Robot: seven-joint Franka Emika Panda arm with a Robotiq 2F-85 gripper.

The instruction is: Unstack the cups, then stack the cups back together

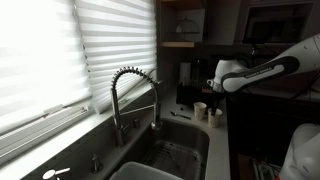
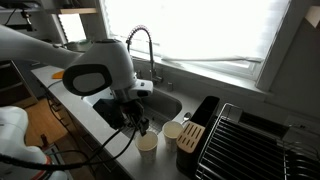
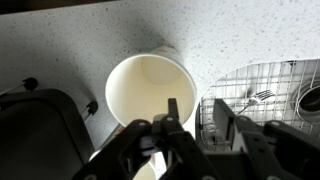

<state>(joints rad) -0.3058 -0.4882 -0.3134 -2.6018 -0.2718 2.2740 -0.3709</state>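
I should grab one cream-white cup by its rim with my gripper, one finger inside and one outside. The cup's base then stays free to stack into the other cup.
Two cream-white cups stand apart on the speckled counter beside the sink. In an exterior view one cup (image 2: 148, 143) is nearer the counter edge and the second cup (image 2: 172, 130) is by the dark block. Both cups also show in an exterior view (image 1: 200, 109) (image 1: 216, 119). My gripper (image 2: 140, 122) hangs just above them (image 1: 214, 96). In the wrist view the gripper (image 3: 199, 112) is open. One finger is over a cup's (image 3: 145, 88) inside, the other outside its rim. A sliver of the second cup (image 3: 150, 170) shows under the gripper.
The sink (image 2: 165, 105) holds a wire grid (image 3: 255, 90) and a fork (image 3: 262, 95). The coiled faucet (image 1: 135, 95) stands behind it. A dark block (image 2: 190, 137) and a dish rack (image 2: 250, 140) sit beside the cups. Window blinds (image 1: 50, 50) are behind.
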